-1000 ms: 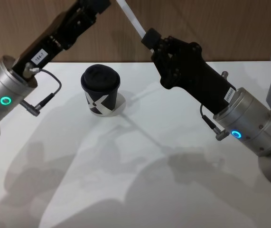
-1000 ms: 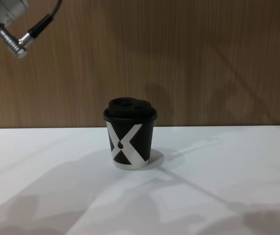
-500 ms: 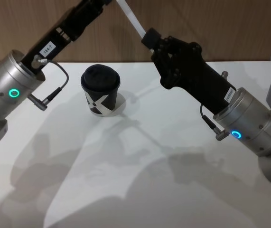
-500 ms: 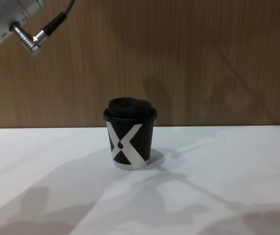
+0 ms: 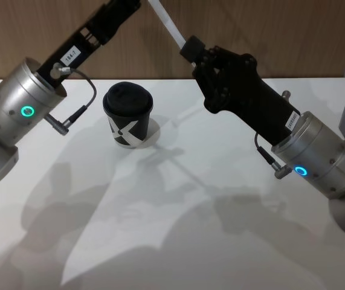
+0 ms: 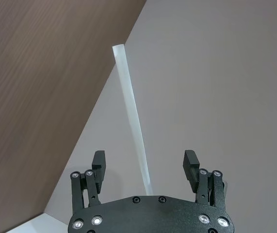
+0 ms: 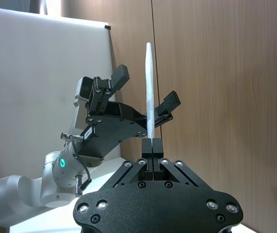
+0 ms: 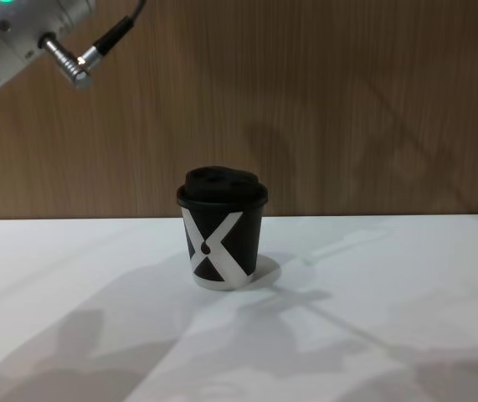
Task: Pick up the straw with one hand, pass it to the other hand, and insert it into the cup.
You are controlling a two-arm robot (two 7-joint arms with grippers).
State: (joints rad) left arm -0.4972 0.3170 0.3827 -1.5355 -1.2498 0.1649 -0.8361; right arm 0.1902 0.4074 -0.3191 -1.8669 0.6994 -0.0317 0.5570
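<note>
My right gripper's closed fingers cover the lower end of the straw. My left gripper will grab the white straw by its bare part (image 5: 161, 16) (image 7: 150, 99) above those fingers next.
The thin white straw (image 5: 166, 21) is held high above the table, slanting up out of my right gripper (image 5: 188, 45), which is shut on its lower end (image 7: 151, 143). My left arm (image 5: 69, 57) reaches up beside it. In the left wrist view my left gripper (image 6: 144, 160) is open, and the straw (image 6: 131, 111) runs between its two fingers without touching them. The right wrist view shows the same: the left gripper's fingers (image 7: 120, 74) stand on either side of the straw (image 7: 149, 82). The black cup (image 5: 128, 115) with its white X and domed lid (image 8: 222, 184) stands upright on the table below.
The white table (image 5: 160, 229) spreads around the cup. A wood-panelled wall (image 8: 347, 100) rises right behind it. The left arm's silver wrist and cable plug (image 8: 29, 38) hang over the table's left side.
My left arm has swung up and to the right, bringing its open fingers around the straw. The right arm, the straw and the cup have not moved.
</note>
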